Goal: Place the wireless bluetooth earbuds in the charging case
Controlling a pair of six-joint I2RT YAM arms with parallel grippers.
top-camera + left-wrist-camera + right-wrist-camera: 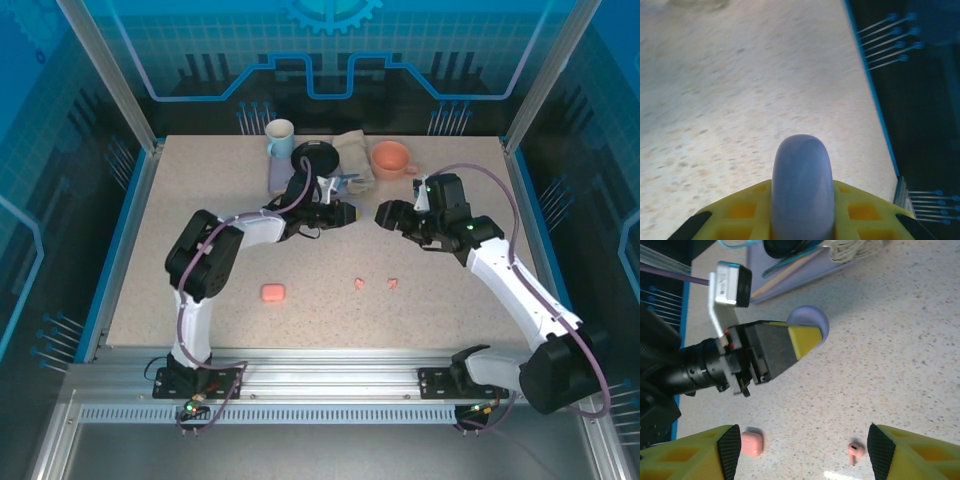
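Observation:
The left gripper should keep its hold on the rounded lilac object [801, 180] and lower it about 8 cm first, because the object is hanging above the table and would fall if the gripper opened now.
My left gripper [345, 212] hangs over the middle of the table, shut on a lilac charging case [801, 180] that stands up between its yellow fingers [740, 210]. From the right wrist, that case [812, 320] pokes out behind the left gripper's tip. My right gripper [390, 215] faces it from the right, a short gap away, jaws open and empty [802, 455]. Two salmon-pink earbuds [359, 283] [393, 283] lie on the table nearer the front; one earbud [855, 452] shows by my right finger. A pink case [272, 292] lies shut to their left.
Along the back stand a light-blue mug [280, 135], a black bowl [313, 158], a folded cloth [352, 150] and an orange cup [392, 158], with a lilac flat tray [283, 178] under the bowl. Blue walls and metal posts border the table.

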